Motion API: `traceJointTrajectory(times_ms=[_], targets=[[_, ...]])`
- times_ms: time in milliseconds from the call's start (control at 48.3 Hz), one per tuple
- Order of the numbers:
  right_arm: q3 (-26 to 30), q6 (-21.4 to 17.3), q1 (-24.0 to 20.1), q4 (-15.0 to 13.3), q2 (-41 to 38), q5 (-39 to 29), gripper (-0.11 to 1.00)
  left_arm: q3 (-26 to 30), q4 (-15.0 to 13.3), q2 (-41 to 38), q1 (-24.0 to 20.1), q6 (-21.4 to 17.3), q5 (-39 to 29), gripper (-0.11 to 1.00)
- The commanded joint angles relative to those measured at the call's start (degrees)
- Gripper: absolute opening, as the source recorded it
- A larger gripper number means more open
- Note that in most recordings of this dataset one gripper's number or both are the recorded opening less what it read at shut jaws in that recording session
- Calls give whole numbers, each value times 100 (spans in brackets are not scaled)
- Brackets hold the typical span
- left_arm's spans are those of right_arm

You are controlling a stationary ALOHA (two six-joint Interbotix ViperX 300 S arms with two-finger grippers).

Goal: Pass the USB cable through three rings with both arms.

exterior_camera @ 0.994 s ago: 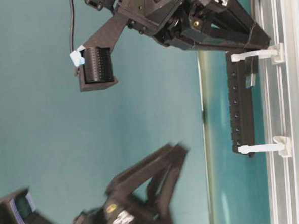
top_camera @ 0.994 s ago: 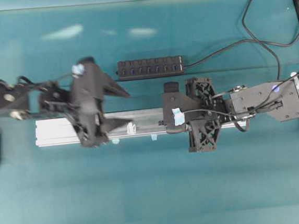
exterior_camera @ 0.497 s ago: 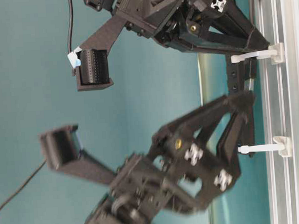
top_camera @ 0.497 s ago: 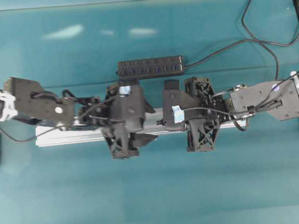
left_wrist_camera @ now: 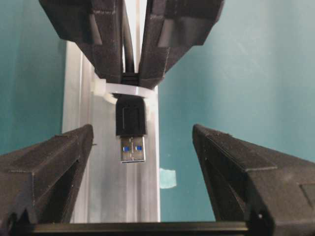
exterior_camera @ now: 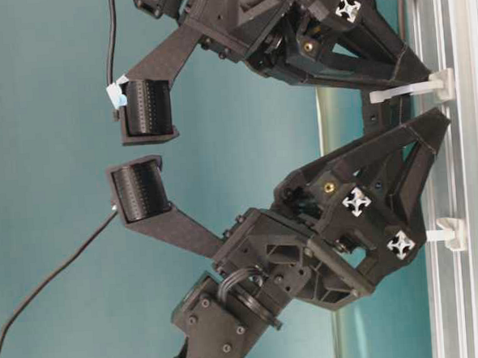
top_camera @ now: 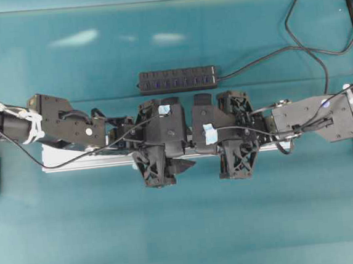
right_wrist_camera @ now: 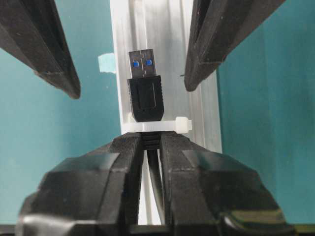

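The cable's collar is crowded by the whitish ring and my right gripper's fingers, so my left gripper should next grab the black plug by its housing beyond the whitish ring [left_wrist_camera: 131, 116].
The USB cable's black plug [left_wrist_camera: 131, 129], with its metal tip and blue insert, pokes through one whitish ring [left_wrist_camera: 129, 92] on the silver rail [left_wrist_camera: 106, 196]. Just behind that ring my right gripper [right_wrist_camera: 150, 141] is shut on the cable's ribbed collar; the ring [right_wrist_camera: 157, 126] lies across its fingertips and the plug [right_wrist_camera: 145, 96] sticks out beyond. My left gripper [left_wrist_camera: 142, 130] stands open, with one finger on each side of the plug and not touching it. The table-level view shows two rings [exterior_camera: 404, 88] [exterior_camera: 439, 233] upright on the rail.
A black multi-port hub [top_camera: 177, 79] lies behind the rail [top_camera: 67, 159], and its cord loops round the back right corner. A pale blue tape tab [left_wrist_camera: 167, 178] sticks to the teal table beside the rail. Both wrists crowd together over the middle of the rail.
My left arm has swept right along the rail and come down facing the right gripper, so its open jaws now flank the plug. The right arm has held still.
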State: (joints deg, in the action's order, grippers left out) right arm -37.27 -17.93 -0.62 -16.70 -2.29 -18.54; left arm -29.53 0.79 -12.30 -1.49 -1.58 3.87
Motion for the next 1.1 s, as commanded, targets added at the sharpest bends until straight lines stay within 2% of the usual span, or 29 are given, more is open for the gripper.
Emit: traceJointTrajectory(times_ms=[0,124,228,352,476,870,973,1077], targets=[[35,-62,-18,9,70,97,-7,26,9,26,-53,9,185,85],[35,-70,-18,9,70,97,-7,18,9,18,-79,9,246,79],[35,-70,-18,9,70,97,-7,0,9,18,-79,9,237,69],[35,-70,-26,9,70,105,-7,-26,0,-9,-53,18,229,51],[35,-70,-26,9,70,105,-7,-35,9,-44,-26,18,229,23],[18,-114,-114,53,79,-105,-6,26,9,-9,9,0,229,22],[26,-176,-114,132,79,-220,-1,-26,9,105,9,-9,149,22],[18,-211,-114,193,114,-229,13,-88,9,237,9,-9,53,22]])
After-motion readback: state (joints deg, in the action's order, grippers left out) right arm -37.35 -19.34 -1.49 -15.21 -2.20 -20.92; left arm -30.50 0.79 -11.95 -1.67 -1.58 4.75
